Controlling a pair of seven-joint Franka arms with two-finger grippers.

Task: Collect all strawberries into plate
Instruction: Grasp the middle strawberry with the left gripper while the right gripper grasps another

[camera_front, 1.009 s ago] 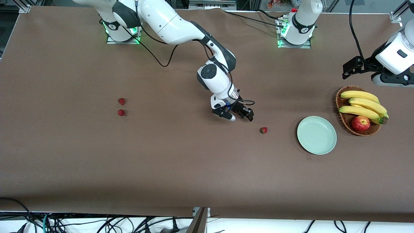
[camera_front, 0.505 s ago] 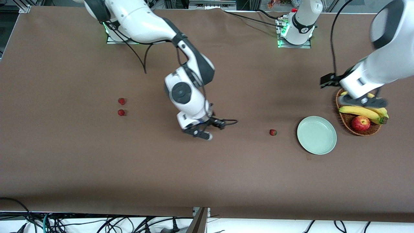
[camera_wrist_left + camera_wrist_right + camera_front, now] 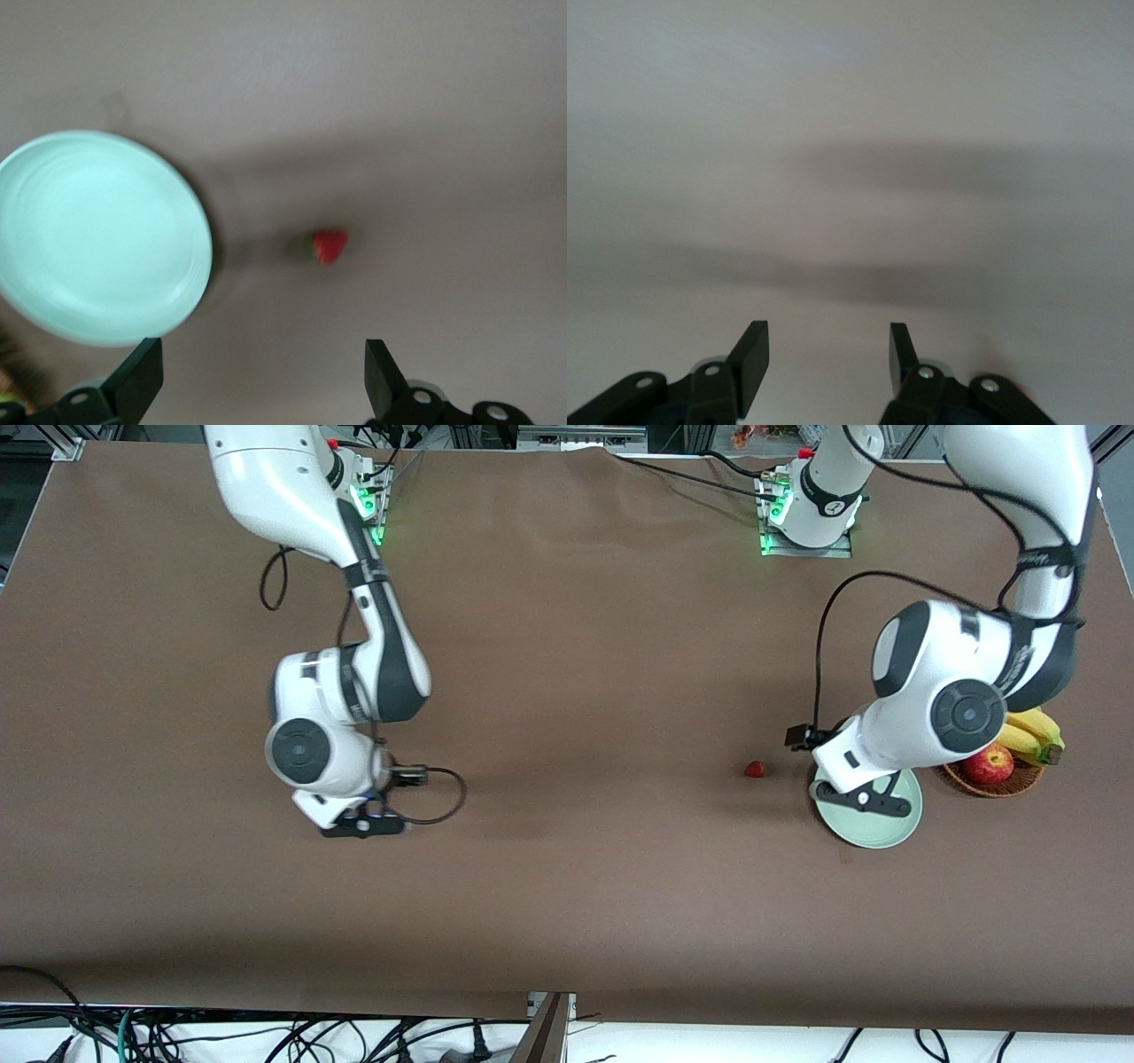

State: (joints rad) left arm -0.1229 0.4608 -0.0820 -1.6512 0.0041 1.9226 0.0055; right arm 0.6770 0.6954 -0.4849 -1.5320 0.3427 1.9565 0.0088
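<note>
The strawberry should go into the pale green plate (image 3: 877, 833), so my right gripper will grab it by its rounded sides next.
One strawberry (image 3: 754, 769) lies on the brown table beside the pale green plate (image 3: 877, 833), a short way toward the right arm's end. In the left wrist view the strawberry (image 3: 329, 246) and the plate (image 3: 97, 239) lie apart. My left gripper (image 3: 864, 801) hangs over the plate's edge that faces the berry. Its jaws (image 3: 261, 382) are open and hold nothing. My right gripper (image 3: 363, 825) hangs over bare table toward the right arm's end. It is open too (image 3: 826, 361), with only tabletop between its fingers.
A wicker basket (image 3: 1019, 781) with bananas (image 3: 1032, 731) and a red apple (image 3: 989, 763) stands beside the plate, partly covered by the left arm. The right arm's wrist (image 3: 310, 726) hides the table under it.
The right arm swung from the table's middle toward its own end and now covers two strawberries seen earlier. The left arm came down over the plate. The lone strawberry shifted toward the plate.
</note>
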